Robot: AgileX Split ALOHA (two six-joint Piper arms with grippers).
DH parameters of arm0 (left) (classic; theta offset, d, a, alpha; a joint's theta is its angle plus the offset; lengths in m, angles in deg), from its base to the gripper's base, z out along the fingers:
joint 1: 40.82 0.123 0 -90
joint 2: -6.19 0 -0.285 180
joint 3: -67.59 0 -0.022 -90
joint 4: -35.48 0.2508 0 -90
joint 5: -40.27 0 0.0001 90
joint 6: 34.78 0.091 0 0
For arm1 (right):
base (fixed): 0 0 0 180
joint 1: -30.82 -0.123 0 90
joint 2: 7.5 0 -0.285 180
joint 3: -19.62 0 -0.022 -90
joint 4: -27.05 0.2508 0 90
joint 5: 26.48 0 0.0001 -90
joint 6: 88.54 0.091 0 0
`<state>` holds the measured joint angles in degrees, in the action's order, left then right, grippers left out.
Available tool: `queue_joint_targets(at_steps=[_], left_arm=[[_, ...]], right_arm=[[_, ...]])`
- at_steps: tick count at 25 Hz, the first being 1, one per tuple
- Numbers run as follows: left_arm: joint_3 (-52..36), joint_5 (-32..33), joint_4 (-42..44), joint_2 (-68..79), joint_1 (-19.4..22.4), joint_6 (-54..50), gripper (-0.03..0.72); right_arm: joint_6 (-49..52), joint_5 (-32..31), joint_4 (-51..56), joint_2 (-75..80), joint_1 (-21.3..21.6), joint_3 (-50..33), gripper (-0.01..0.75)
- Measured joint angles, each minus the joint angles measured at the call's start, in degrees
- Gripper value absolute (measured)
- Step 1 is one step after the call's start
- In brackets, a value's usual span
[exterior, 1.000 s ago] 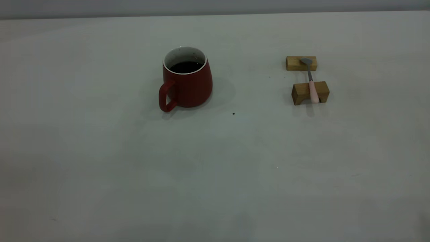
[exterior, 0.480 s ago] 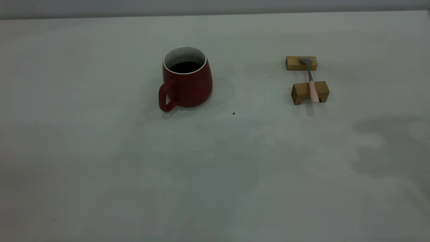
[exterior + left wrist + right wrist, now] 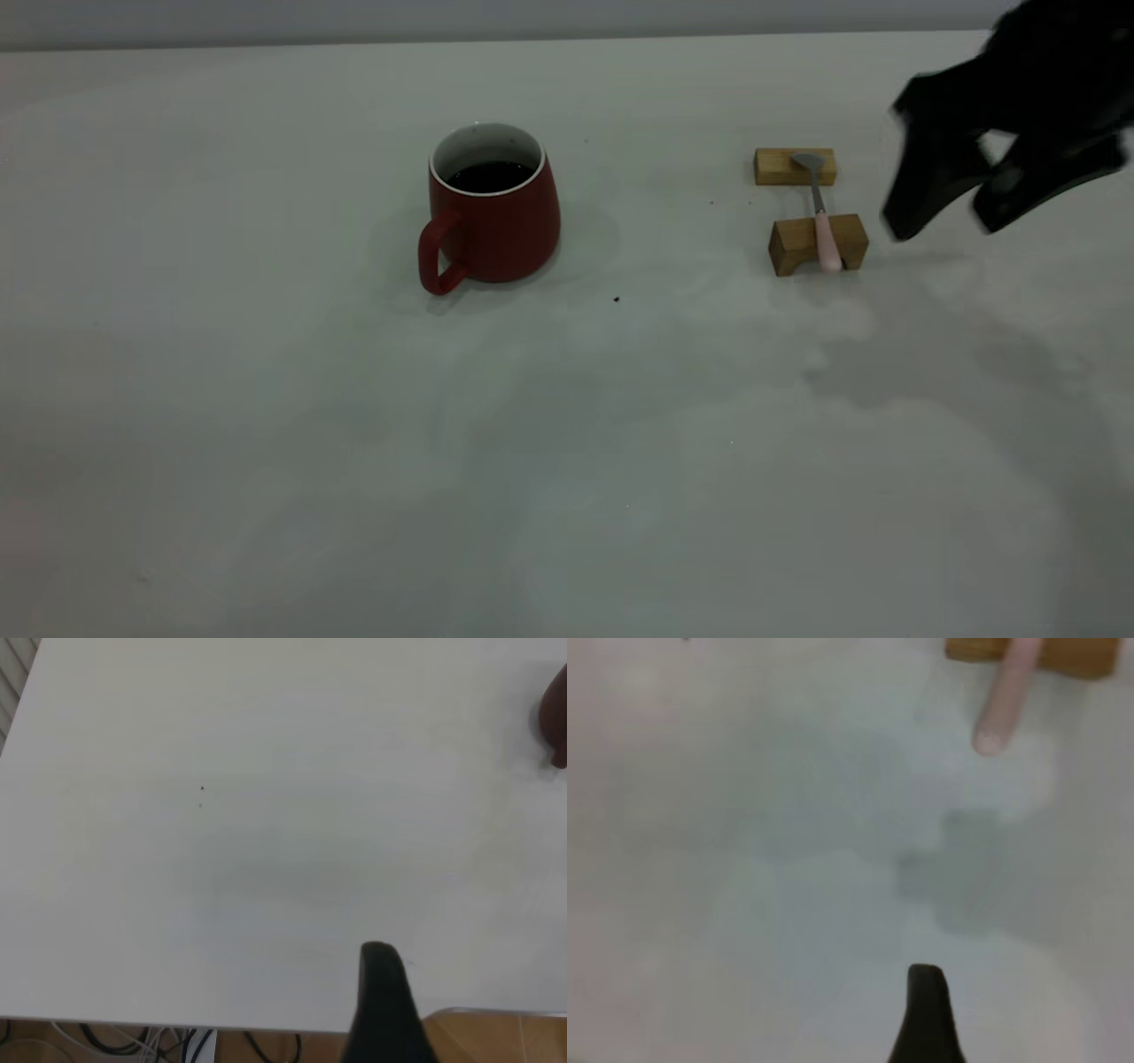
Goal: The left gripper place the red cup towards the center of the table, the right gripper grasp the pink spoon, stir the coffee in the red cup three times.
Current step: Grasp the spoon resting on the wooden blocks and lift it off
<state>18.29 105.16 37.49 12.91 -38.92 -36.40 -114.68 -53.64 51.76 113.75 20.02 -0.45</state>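
Next, my right gripper grabs the pink spoon by its pink handle [image 3: 827,246]. Then it stirs the coffee in the red cup [image 3: 496,217] with the spoon.
The red cup [image 3: 496,217] stands upright left of the table's [image 3: 266,399] middle, handle toward the near left, with dark coffee [image 3: 490,175] inside. The pink spoon [image 3: 827,241] lies across two wooden blocks, its grey bowl on the far one. My right gripper [image 3: 943,221] hovers open just right of the spoon, touching nothing. In the right wrist view the spoon's handle end [image 3: 1004,704] juts from a block, beyond one dark finger [image 3: 926,1010]. The left wrist view shows one finger [image 3: 381,997] of the left gripper over bare table, and the cup's edge [image 3: 556,726] far off.
The spoon rests on a flat far block [image 3: 780,167] and an arched near block [image 3: 802,245]. The arm's shadow [image 3: 930,372] lies over the table's right side. The left wrist view shows the table's edge [image 3: 266,1026] with cables below it.
My right gripper has come into the exterior view from the right and now hangs beside the spoon; its shadow has spread leftward. Cup and spoon have not moved.
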Motion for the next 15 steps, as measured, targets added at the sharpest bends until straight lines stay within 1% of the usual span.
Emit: queue_joint_targets(at_steps=[5, 9, 15], left_arm=[[0.0, 0.0, 0.0, 0.0, 0.0, 0.0, 0.573], [0.0, 0.0, 0.0, 0.0, 0.0, 0.05, 0.573], [0.0, -0.05, 0.0, 0.0, 0.0, 0.05, 0.573]], right_arm=[[0.11, -2.21, 0.01, 9.53, -1.2, 7.97, 0.643], [1.03, -3.88, -1.45, 13.33, -1.26, 12.66, 0.642], [7.38, -5.01, -9.04, 16.17, -1.26, 17.14, 0.637]])
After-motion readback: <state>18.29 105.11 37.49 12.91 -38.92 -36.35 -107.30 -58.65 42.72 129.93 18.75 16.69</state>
